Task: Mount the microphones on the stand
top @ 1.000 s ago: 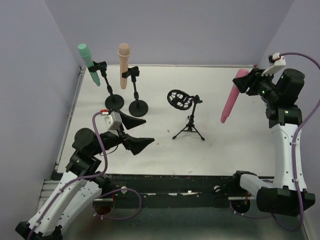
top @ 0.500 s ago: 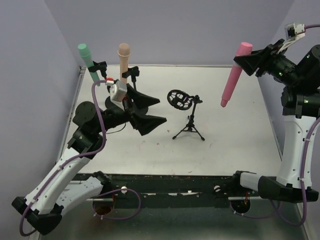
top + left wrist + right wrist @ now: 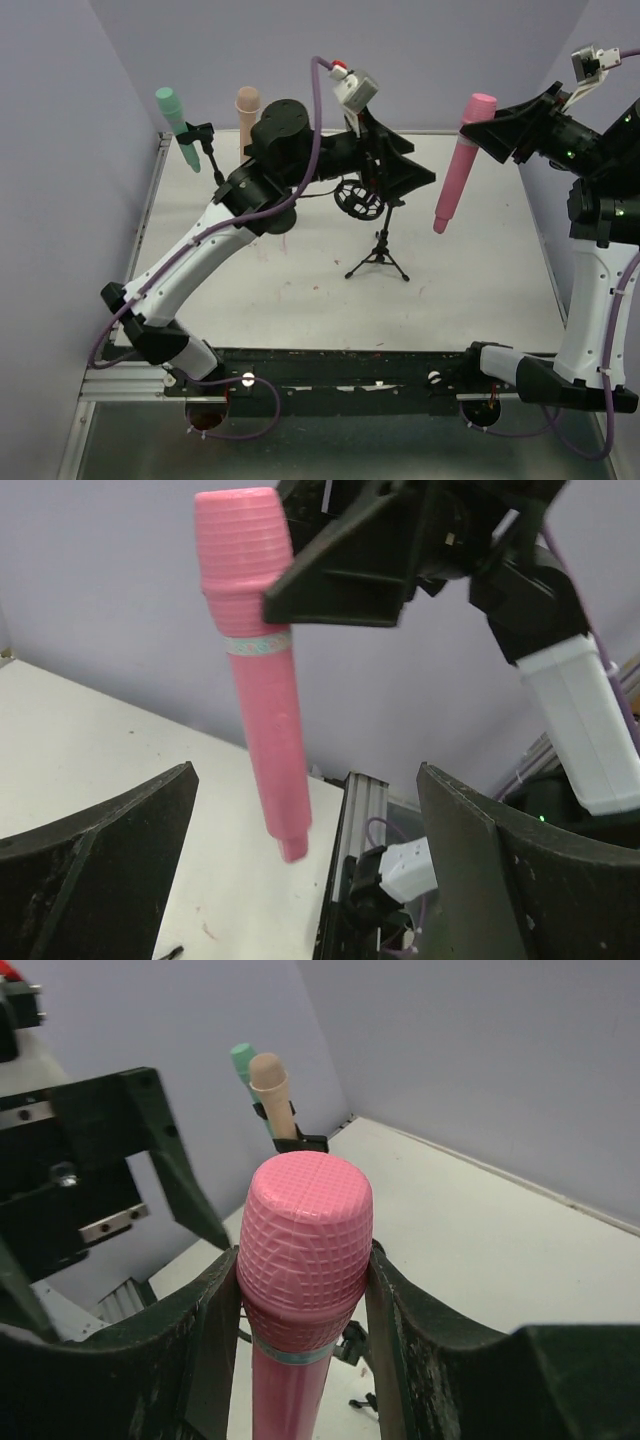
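Observation:
The left gripper isn't ready to close yet, as it would miss the handle of the pink microphone (image 3: 456,170), which hangs beyond its fingers. It should move toward the handle first and then close on it.
My right gripper (image 3: 490,128) is shut on the head of the pink microphone (image 3: 456,170) and holds it nearly upright in the air, handle down, right of the tripod stand. In the right wrist view the fingers (image 3: 215,1310) clamp the pink head (image 3: 305,1230). My left gripper (image 3: 425,165) is open and raised above the shock-mount ring (image 3: 358,198). Its jaws point at the pink microphone (image 3: 262,670), a short gap away. The mint microphone (image 3: 175,125) sits clipped in its stand. The peach microphone (image 3: 247,103) is partly hidden behind my left arm.
The black tripod stand (image 3: 378,257) stands mid-table under my left gripper. The mint and peach microphones also show in the right wrist view, mint (image 3: 241,1058) and peach (image 3: 272,1085). Walls close the left, back and right sides. A metal rail (image 3: 352,860) runs along the table edge.
My left arm has lifted and swung right, from beside the two back stands to above the tripod stand, jaws still open. The pink microphone has risen with my right gripper.

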